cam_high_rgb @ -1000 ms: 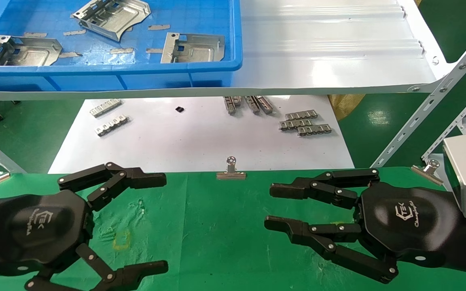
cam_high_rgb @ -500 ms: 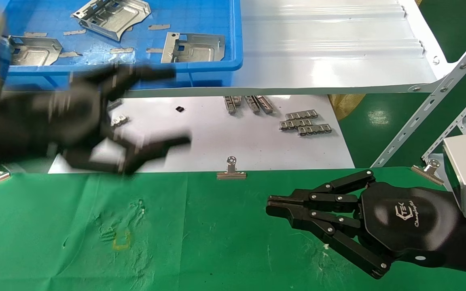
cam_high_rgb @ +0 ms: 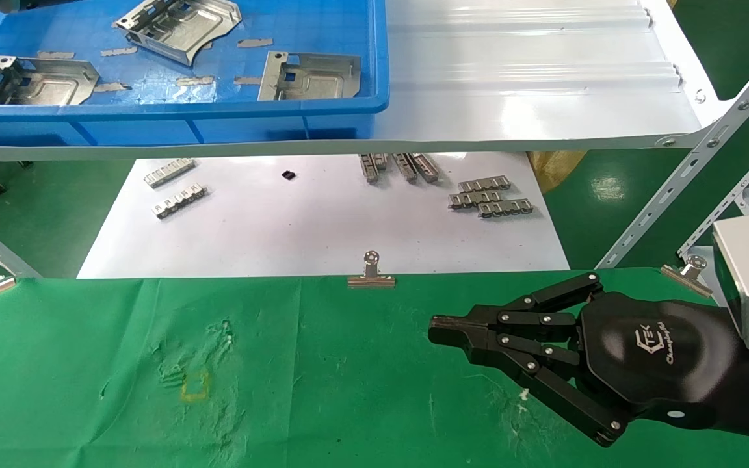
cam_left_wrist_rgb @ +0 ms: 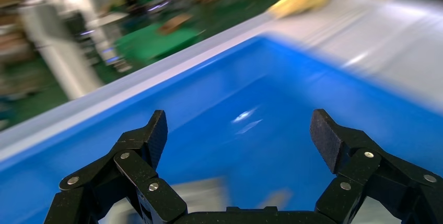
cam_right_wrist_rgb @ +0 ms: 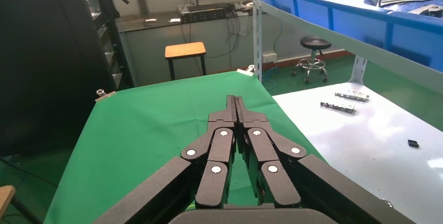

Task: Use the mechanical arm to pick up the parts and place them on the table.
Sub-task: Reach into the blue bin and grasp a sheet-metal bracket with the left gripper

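The left gripper grips the silver plate at the blue bin's back by its folded edge (cam_high_rgb: 142,14) next, opposite the curved cutout, to lift it.
Three silver stamped parts lie in the blue bin (cam_high_rgb: 218,120) on the shelf: one at the back (cam_high_rgb: 183,23), one at the left (cam_high_rgb: 36,81), one at the right (cam_high_rgb: 313,75). My left gripper (cam_left_wrist_rgb: 240,130) is open and empty over the bin's blue inside (cam_left_wrist_rgb: 292,93); in the head view only a sliver of that arm shows at the top left corner. My right gripper (cam_high_rgb: 436,325) is shut and empty, well above the green table cloth (cam_high_rgb: 322,377) at the right. It also shows in the right wrist view (cam_right_wrist_rgb: 236,98), over the cloth (cam_right_wrist_rgb: 156,114).
The glossy white shelf (cam_high_rgb: 530,84) overhangs a white sheet (cam_high_rgb: 322,227) with small toothed strips (cam_high_rgb: 488,198). Binder clips (cam_high_rgb: 370,273) hold the cloth's far edge. A slanted perforated strut (cam_high_rgb: 673,195) stands at the right.
My left arm rose from the green cloth and swung up and away to the blue bin, leaving the head view. My right gripper closed and stayed in place.
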